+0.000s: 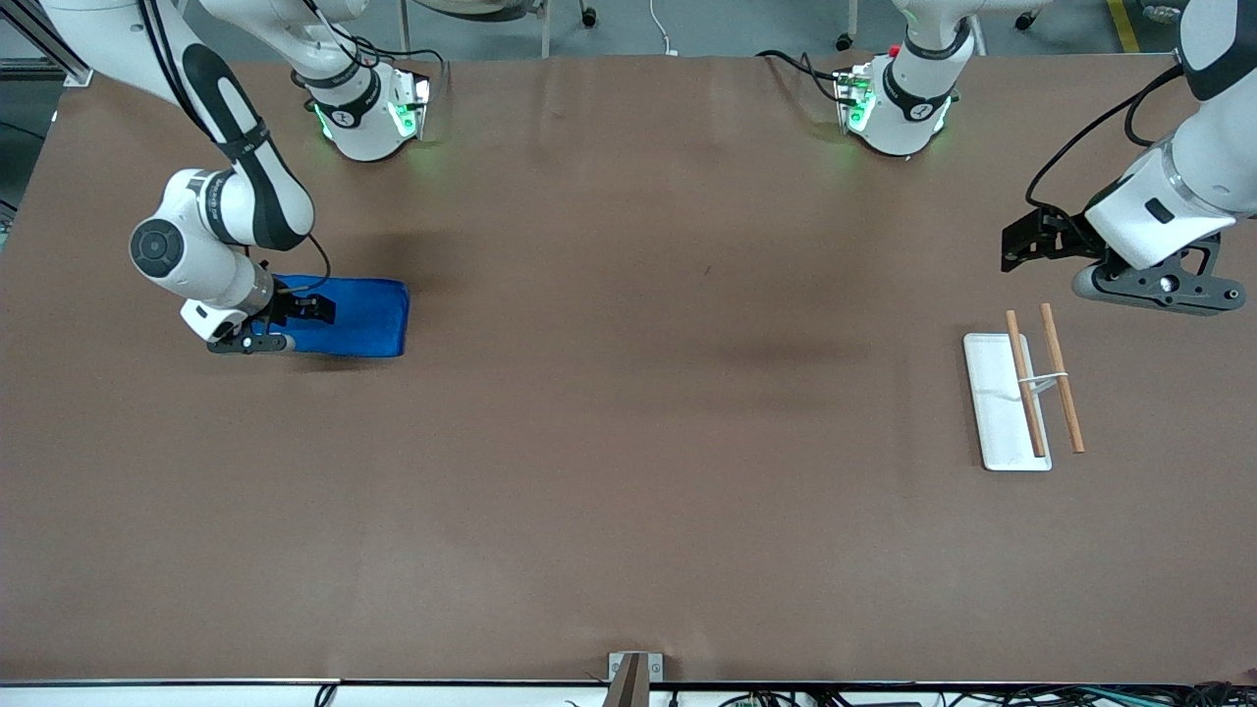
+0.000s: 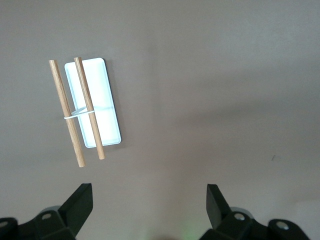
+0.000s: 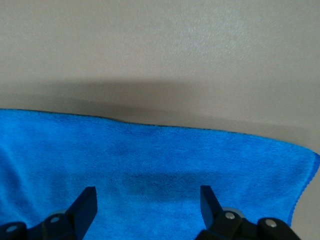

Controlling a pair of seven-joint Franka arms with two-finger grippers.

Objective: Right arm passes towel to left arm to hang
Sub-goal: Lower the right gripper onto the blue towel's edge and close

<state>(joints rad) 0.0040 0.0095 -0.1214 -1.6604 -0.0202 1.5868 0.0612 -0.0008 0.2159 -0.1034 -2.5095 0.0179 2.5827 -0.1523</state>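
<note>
I should grab the blue towel by its end [image 1: 293,326] with my right gripper next, so the rest of the cloth [image 1: 371,317] stays free for my left gripper.
The bright blue towel [image 1: 365,316] lies flat on the brown table near the right arm's end. My right gripper [image 1: 302,310] is low over the end of the towel that lies closest to that end of the table. Its fingers stand open with the blue cloth [image 3: 150,160] spread between and under them, and nothing is pinched [image 3: 147,197]. My left gripper [image 1: 1021,242] waits in the air at the left arm's end of the table, above bare table beside the tray. It is open and holds nothing [image 2: 149,196].
A white tray [image 1: 994,417] with two wooden rods [image 1: 1064,393] joined by a white clip lies near the left arm's end, nearer the front camera than the left gripper. The left wrist view shows the tray [image 2: 106,102] and the rods [image 2: 65,115] too.
</note>
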